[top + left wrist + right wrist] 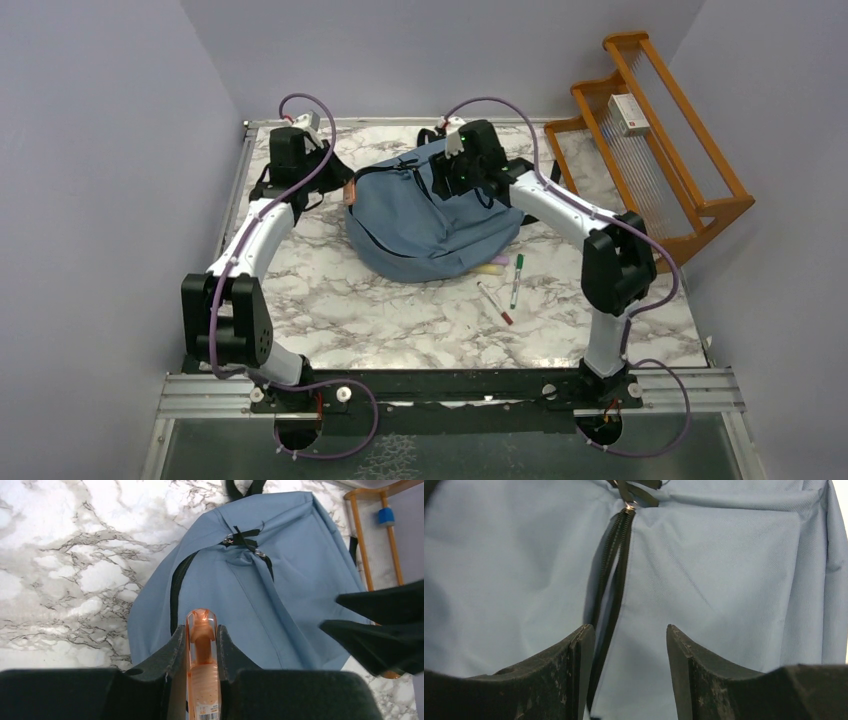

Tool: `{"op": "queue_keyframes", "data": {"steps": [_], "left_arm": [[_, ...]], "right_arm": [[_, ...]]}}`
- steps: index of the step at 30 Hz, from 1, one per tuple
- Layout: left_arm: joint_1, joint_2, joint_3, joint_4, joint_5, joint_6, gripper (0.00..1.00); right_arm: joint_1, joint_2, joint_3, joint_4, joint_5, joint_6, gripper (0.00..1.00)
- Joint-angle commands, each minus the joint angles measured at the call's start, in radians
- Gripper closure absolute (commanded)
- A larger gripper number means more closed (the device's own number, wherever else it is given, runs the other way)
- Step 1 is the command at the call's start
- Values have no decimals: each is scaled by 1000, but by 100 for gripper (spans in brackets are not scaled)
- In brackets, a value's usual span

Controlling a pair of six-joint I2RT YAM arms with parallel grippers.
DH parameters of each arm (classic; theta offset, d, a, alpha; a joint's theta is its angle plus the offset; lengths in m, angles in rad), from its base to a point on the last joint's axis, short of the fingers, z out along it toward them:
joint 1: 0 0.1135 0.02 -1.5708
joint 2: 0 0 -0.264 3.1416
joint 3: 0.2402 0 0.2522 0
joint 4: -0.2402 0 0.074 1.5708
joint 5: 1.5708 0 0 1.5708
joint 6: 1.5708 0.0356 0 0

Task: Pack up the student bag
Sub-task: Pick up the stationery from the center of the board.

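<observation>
I will next grab the bag with my right gripper by the zippered edge of its pocket (424, 187), so the opening stays free for the orange marker (350, 193).
The slate-blue student bag (435, 225) lies on the marble table at the back middle, also in the left wrist view (280, 595) and the right wrist view (724, 570). Its main zipper (616, 555) is partly open. My left gripper (202, 632) is shut on an orange translucent marker (202, 665) and hovers at the bag's left edge, where the marker (350, 193) shows from above. My right gripper (630, 635) is open, just above the bag's fabric beside the zipper; from above it (462, 172) sits over the bag's top.
A red pen (494, 302), a green pen (517, 279) and two markers, one yellow and one pink-purple (494, 266), lie on the table in front of the bag, toward its right end. A wooden rack (650, 140) holding a small box (630, 113) stands at the back right.
</observation>
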Motion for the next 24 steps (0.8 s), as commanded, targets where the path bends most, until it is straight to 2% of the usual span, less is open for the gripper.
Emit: {"op": "queue_keyframes", "data": {"steps": [1,9,16,21,24], "left_arm": [[4,-94,-33,42,41,-18,100],[4,-97,-41,45,30,-16,100],[5,-79,-16,28,18,5,100],[5,-73,-22,37,31,-8,100],[5,-70,-24,38,30,-9,100]], "right_arm": [[43,90,82,-98,163,-132,40],[110,180,130,-138,216,-192,29],[146,181,125,-125,171,-205,23],[147,209,142,-131,276,-197,23],[148,227,156,-140,345,-207,30]]}}
